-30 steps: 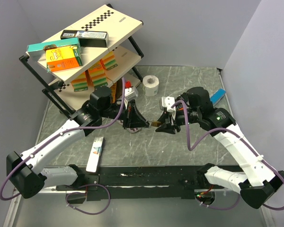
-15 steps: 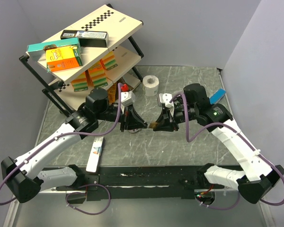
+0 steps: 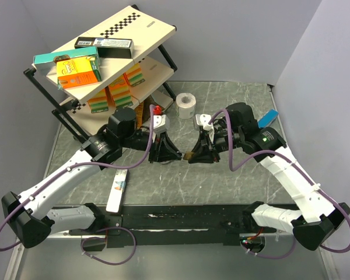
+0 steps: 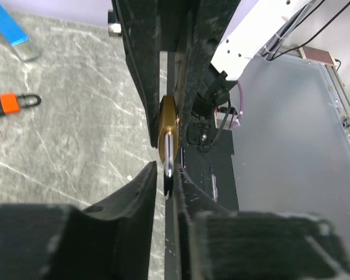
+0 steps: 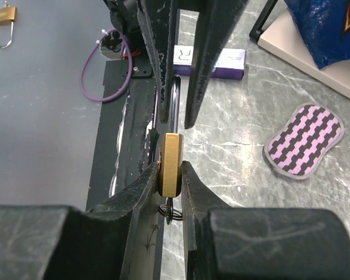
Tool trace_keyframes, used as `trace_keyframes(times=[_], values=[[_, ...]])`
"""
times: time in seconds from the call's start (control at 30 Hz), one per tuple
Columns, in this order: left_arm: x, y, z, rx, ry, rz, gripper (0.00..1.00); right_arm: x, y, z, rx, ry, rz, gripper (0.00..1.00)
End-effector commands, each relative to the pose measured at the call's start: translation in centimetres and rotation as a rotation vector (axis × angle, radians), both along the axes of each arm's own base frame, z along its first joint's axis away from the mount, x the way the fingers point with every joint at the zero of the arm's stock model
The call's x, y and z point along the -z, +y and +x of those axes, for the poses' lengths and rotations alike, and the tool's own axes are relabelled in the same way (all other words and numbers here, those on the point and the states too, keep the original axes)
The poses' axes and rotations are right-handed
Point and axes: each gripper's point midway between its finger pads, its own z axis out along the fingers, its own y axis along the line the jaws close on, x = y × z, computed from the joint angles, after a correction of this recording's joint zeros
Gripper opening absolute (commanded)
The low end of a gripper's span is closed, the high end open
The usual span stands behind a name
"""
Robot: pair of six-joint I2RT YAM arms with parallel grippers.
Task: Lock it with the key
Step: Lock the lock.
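Observation:
I should close my left gripper on the shackle now, because the tip of the steel shackle (image 3: 181, 156) (image 4: 168, 156) lies between both fingers and they would hold it.
A brass padlock (image 5: 172, 156) is clamped by its body between the fingers of my right gripper (image 5: 170, 170), held above the table at mid-scene (image 3: 188, 156). A key ring (image 5: 170, 213) hangs from its underside; the key itself is hidden. The steel shackle (image 4: 168, 156) points toward my left gripper (image 4: 165, 170). The left jaws stand narrowly apart around the shackle's tip, with a small gap on one side. In the top view the left gripper (image 3: 174, 156) and right gripper (image 3: 192, 156) meet tip to tip.
A slanted shelf rack (image 3: 105, 58) with boxes stands back left. A tissue roll (image 3: 186, 105) stands behind the grippers, a white-purple box (image 3: 118, 189) lies front left, and a blue item (image 3: 268, 119) right. An orange padlock (image 4: 9, 103) and a striped pad (image 5: 306, 140) lie on the table.
The two grippers have closed the gap between them; the right one carried the padlock left, and the left fingers now straddle the shackle.

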Motion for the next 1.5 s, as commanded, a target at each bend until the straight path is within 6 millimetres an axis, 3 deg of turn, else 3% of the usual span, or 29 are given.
trace_keyframes(times=[0.0, 0.37, 0.57, 0.8, 1.03, 1.13, 1.47], values=[[-1.0, 0.2, 0.1, -0.012, -0.038, -0.001, 0.25, -1.9, 0.3, -0.6, -0.034, -0.058, 0.061, 0.00], [-2.0, 0.7, 0.3, -0.026, -0.090, -0.010, 0.29, -1.5, 0.2, -0.3, -0.017, -0.056, 0.047, 0.00], [-2.5, 0.7, 0.3, -0.024, -0.110, -0.017, 0.25, -1.4, 0.3, -0.2, -0.022, -0.051, 0.041, 0.00], [-2.0, 0.7, 0.2, -0.020, -0.095, -0.011, 0.10, -1.6, 0.5, 0.0, -0.020, -0.049, 0.049, 0.00], [-1.6, 0.9, 0.1, -0.025, -0.086, 0.003, 0.13, -1.6, 0.5, 0.1, -0.016, -0.056, 0.045, 0.00], [-1.6, 0.8, 0.2, -0.026, -0.078, -0.001, 0.01, -1.8, 0.5, 0.2, -0.014, -0.061, 0.049, 0.00], [-2.0, -0.6, -0.5, -0.014, -0.001, -0.043, 0.01, -2.5, 1.4, 0.6, -0.029, -0.070, 0.071, 0.00]])
